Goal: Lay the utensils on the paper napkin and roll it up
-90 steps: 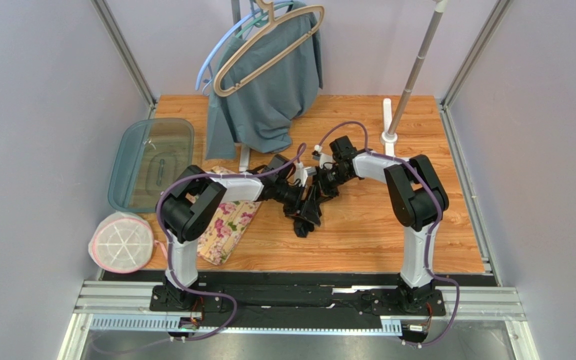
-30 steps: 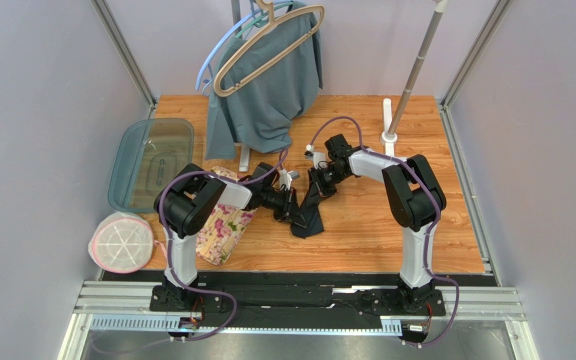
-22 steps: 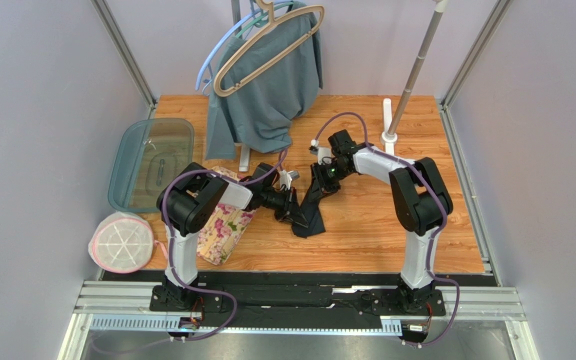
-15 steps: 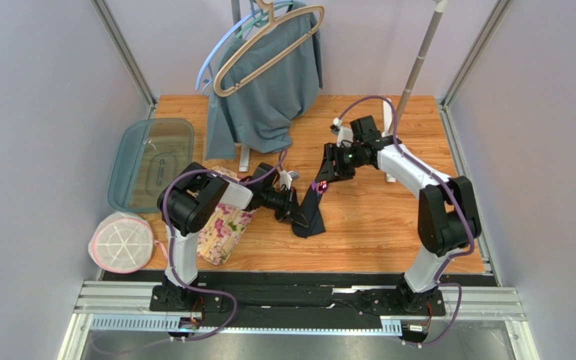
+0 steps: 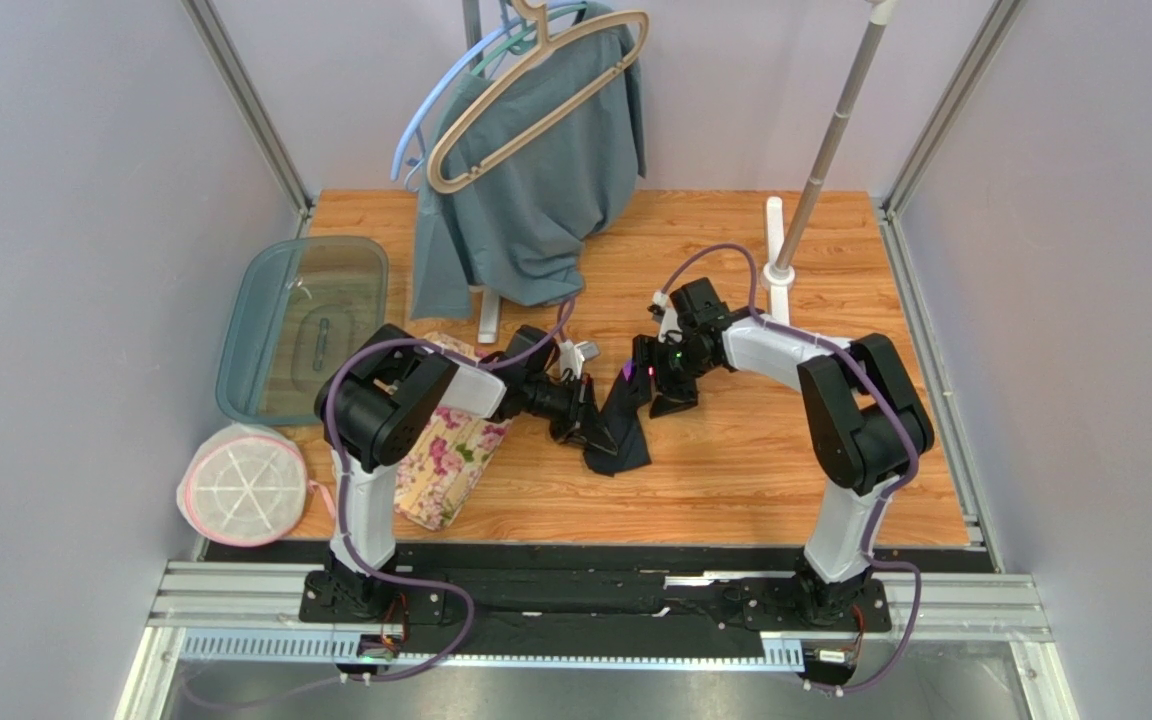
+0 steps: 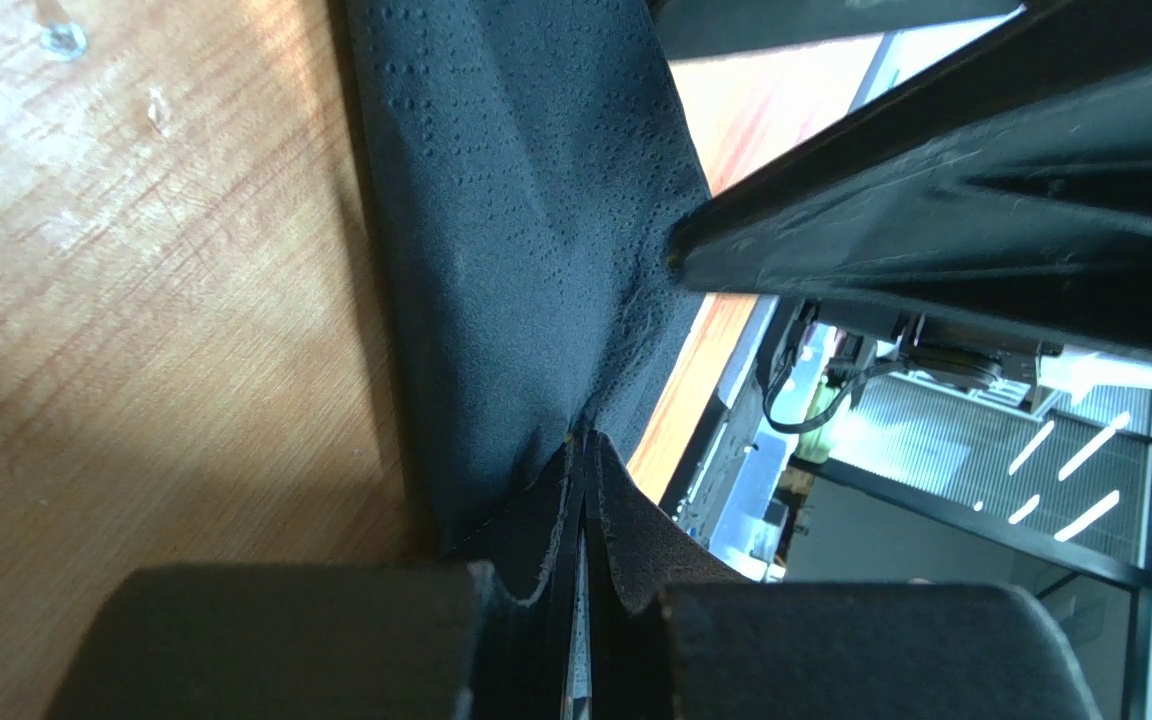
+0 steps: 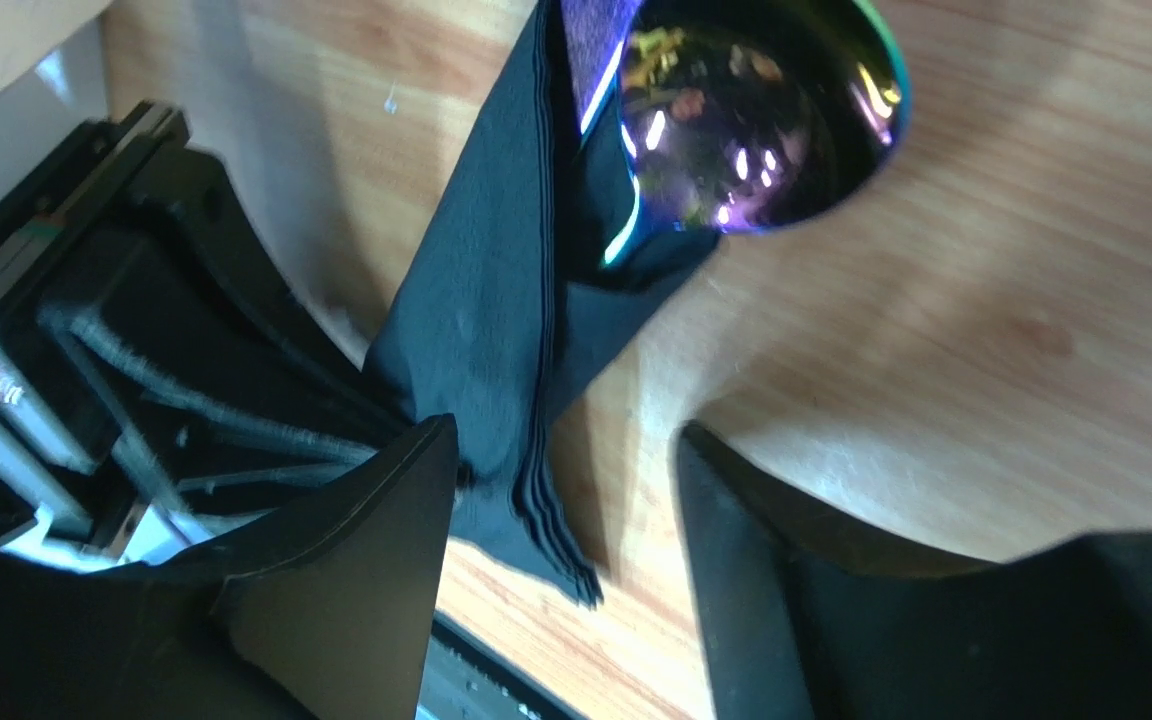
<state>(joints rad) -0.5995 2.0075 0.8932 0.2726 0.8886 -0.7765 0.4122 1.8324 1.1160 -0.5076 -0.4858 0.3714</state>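
Observation:
My right gripper grabs the rolled napkin's layered edge [image 5: 644,392] [image 7: 542,417] just below the spoon's bowl next, which leaves the spoon end free to hand over.
The black paper napkin [image 5: 624,425] lies on the wooden table as a loose, narrow roll. An iridescent spoon's bowl [image 7: 748,113] pokes out of the roll's far end; another utensil's purple end shows beside it. My left gripper [image 6: 582,465] is shut on a pinched fold of the napkin [image 6: 507,225], low at the roll's left side [image 5: 593,417]. My right gripper [image 7: 567,518] is open just above the table at the roll's upper right end [image 5: 660,378]. The napkin's layered edge [image 7: 530,450] lies between its fingers, against the left one.
A floral mat [image 5: 455,443] lies under the left arm. A grey-teal garment [image 5: 537,165] hangs on hangers at the back. A clear container [image 5: 301,323] and a pink-rimmed round item [image 5: 244,483] sit at the left. A pole stand [image 5: 782,273] rises at the back right.
My right gripper opened and let go of the napkin, swung up toward the back right, then came back down beside the roll. The left gripper closed on the napkin.

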